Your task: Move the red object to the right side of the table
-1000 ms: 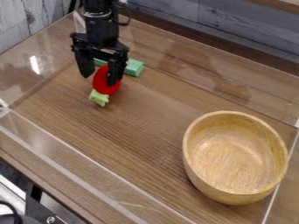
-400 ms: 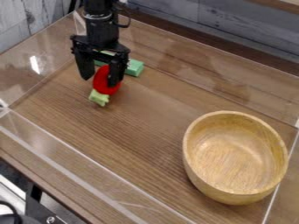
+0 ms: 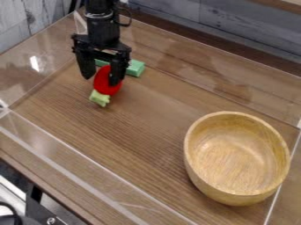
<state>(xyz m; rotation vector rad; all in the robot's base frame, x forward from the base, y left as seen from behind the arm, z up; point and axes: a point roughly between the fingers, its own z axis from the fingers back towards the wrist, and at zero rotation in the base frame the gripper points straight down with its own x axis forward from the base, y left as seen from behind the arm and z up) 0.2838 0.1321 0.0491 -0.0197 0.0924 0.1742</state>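
The gripper next needs to move the red object to the table's right side, so it needs to grab the object by its rounded red body [image 3: 107,81].
The red object [image 3: 107,83], a small egg-shaped toy with a light green stub [image 3: 100,99] at its near end, lies on the brown wood-grain table [image 3: 153,123] at the left. My black gripper [image 3: 101,74] points straight down over it. Its jaws stand open, with one finger on either side of the toy's upper part. The toy rests on the tabletop, and its far end is hidden behind the fingers.
A flat green block [image 3: 136,68] lies just behind the gripper. A large wooden bowl [image 3: 237,156] sits at the near right. Low clear acrylic walls [image 3: 47,132] edge the table.
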